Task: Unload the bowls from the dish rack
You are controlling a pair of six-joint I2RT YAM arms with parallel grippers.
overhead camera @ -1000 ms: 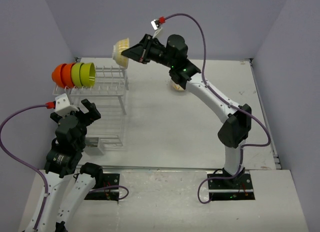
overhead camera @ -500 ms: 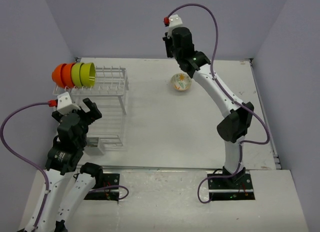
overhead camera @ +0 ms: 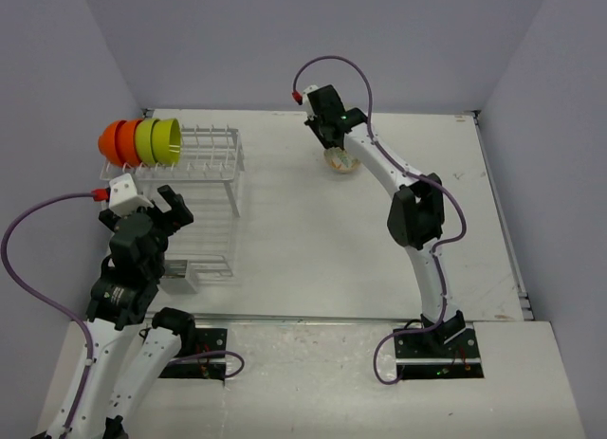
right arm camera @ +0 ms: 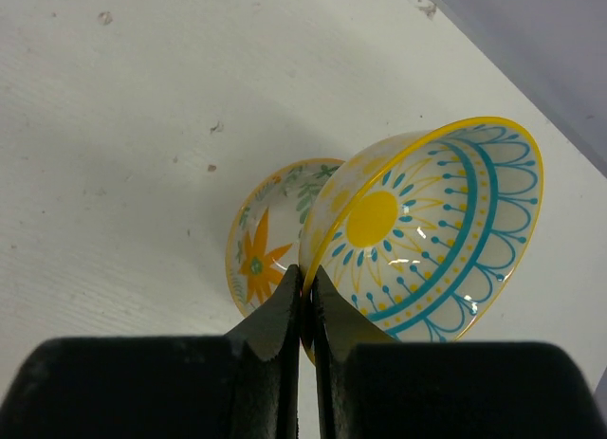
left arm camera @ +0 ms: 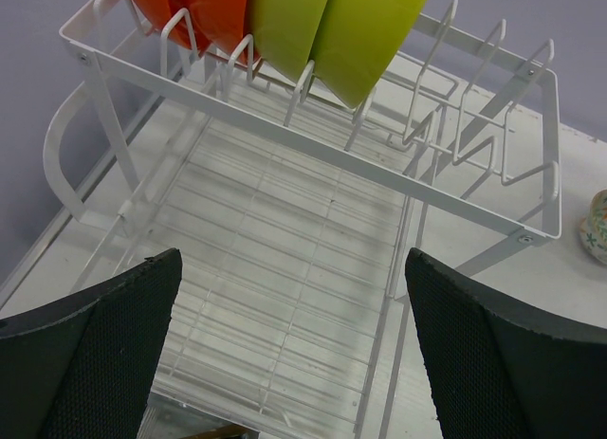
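My right gripper needs to lower the cream bowl about 6 cm and move it about 3 cm back toward my base before it opens. The cream bowl is tilted and off-centre above the second bowl, so it would drop crooked if I opened now.
My right gripper [right arm camera: 305,273] is shut on the rim of a cream bowl with blue pattern and yellow inside [right arm camera: 446,230], holding it tilted just above a second patterned bowl with an orange flower [right arm camera: 266,240] on the table. In the top view this gripper [overhead camera: 334,145] is low at the back middle, over a bowl [overhead camera: 342,161]. Two orange bowls [overhead camera: 119,140] and two lime-green bowls [overhead camera: 163,140] stand on edge at the far end of the dish rack [overhead camera: 204,188]. My left gripper [left arm camera: 294,363] is open and empty above the rack's near half [left arm camera: 285,230].
The rack's cutlery holder [overhead camera: 180,273] sits at its near left corner. Grey walls close the table on the left, back and right. A patterned bowl [left arm camera: 597,226] shows at the right edge of the left wrist view.
My right arm has swung away from the rack with the cream bowl and come down over the patterned bowl on the table. The left arm has not moved.
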